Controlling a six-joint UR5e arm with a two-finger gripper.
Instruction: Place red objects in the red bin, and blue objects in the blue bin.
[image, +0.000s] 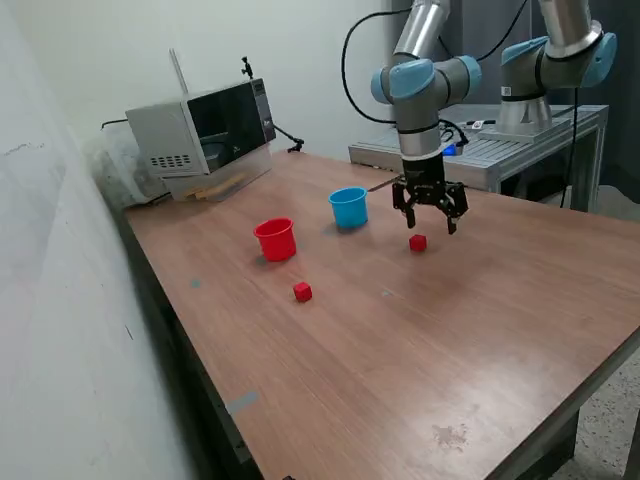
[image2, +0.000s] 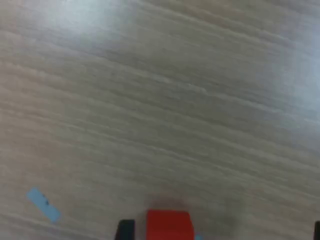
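I need to pick up the small red cube below my gripper by its opposite sides next, to drop it into the red bin (image: 275, 239).
Two small red cubes lie on the wooden table (image: 480, 330): one (image: 418, 242) right below my gripper (image: 430, 222), the other (image: 302, 291) toward the exterior view's left, in front of the red cup (image: 275, 239). The light-blue cup (image: 348, 207) stands upright behind, to the left of the gripper. My gripper hangs just above the first cube with its fingers spread, holding nothing. The wrist view shows that red cube (image2: 169, 225) at the picture's edge beside a dark fingertip (image2: 125, 230). No dark-blue cubes are in view.
A grey microwave (image: 205, 130) stands at the table's far corner in the exterior view's left. My arm's base (image: 540, 80) sits on a metal bench behind. A bit of blue tape (image2: 44, 205) is stuck on the tabletop.
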